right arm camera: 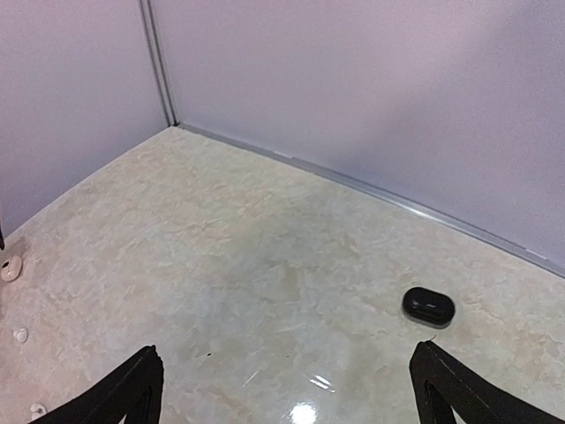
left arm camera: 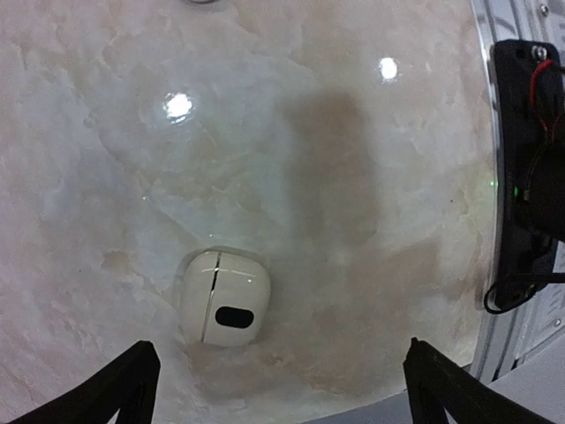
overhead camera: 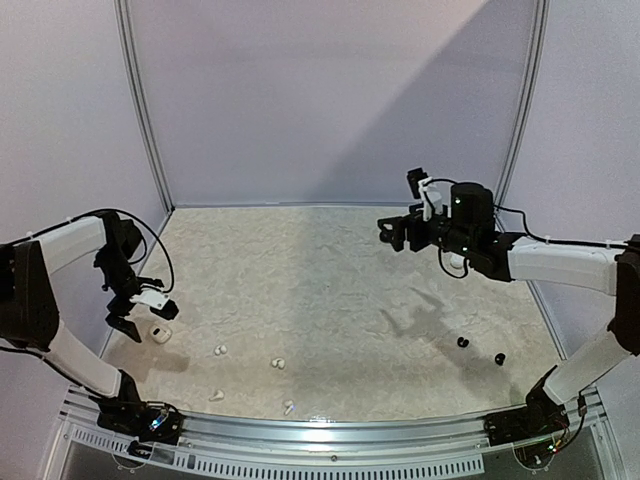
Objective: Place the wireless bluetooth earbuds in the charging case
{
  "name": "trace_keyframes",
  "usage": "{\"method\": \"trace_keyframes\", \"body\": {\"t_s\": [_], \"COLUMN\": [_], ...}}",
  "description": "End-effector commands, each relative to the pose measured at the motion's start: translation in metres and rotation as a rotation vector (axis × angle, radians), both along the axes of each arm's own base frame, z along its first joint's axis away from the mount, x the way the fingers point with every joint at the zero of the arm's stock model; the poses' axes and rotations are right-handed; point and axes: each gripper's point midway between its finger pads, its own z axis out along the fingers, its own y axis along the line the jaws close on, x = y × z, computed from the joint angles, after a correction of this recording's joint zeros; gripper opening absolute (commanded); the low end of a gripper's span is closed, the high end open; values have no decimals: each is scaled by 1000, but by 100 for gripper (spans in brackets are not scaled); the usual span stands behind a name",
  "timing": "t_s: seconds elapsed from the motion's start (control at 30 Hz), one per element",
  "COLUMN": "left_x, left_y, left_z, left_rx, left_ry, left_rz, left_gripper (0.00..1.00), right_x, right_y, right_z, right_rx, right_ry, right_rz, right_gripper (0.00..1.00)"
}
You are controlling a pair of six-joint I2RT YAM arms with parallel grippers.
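I should grab the closed white case with my left gripper across the case's lid and base ends, so its other sides stay free and I can hand it to my right gripper.
Four white earbuds [overhead camera: 220,350] [overhead camera: 278,363] [overhead camera: 216,396] [overhead camera: 289,407] lie along the near left of the table. Two black earbuds [overhead camera: 463,342] [overhead camera: 499,358] lie at the near right. A closed white case [overhead camera: 160,333] with a black oval mark lies at the left, and the left wrist view shows it [left arm camera: 225,298] lying just beyond the left finger. My left gripper [overhead camera: 128,318] [left arm camera: 282,397] hovers just left of it, open and empty. My right gripper [overhead camera: 392,232] [right arm camera: 287,397] is open and empty, raised over the far right. A closed black case [right arm camera: 429,306] lies ahead of it near the back wall.
A white rounded thing [overhead camera: 457,262] shows partly under the right arm. Purple walls with metal posts [overhead camera: 140,100] close in the back and sides. A metal rail [overhead camera: 330,425] runs along the near edge. The left arm's base and cables [left arm camera: 530,177] are close on the left.
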Motion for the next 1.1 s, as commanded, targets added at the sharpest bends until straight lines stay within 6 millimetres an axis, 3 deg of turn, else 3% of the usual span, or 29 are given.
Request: {"method": "trace_keyframes", "body": {"t_s": [0.0,0.2,0.43,0.6,0.73,0.83,0.97,1.07], "left_x": [-7,28,30,22,16,9,2,0], "left_y": [5,10,15,20,17,18,5,-8], "left_z": [-24,-50,-62,-72,-73,-76,-70,-58], "left_rx": [-42,-15,-25,-10,-20,-11,-66,-120], "left_ry": [38,-58,-29,-22,-15,-12,-34,-51], "left_rz": [-305,-281,-289,-356,-355,-345,-310,-263], "left_gripper": [99,99,94,71,67,56,35,28], "right_x": [-13,-27,-31,-27,-24,-22,-20,-15], "right_y": [39,72,91,99,103,105,105,101], "right_z": [-7,-17,-22,-23,-23,-26,-25,-21], "right_rx": [-24,-46,-45,-71,-83,-85,-79,-89], "right_ry": [16,35,62,60,51,57,60,73], "right_rz": [73,124,150,164,175,175,165,121], "right_gripper": [99,99,99,99,99,99,99,99]}}
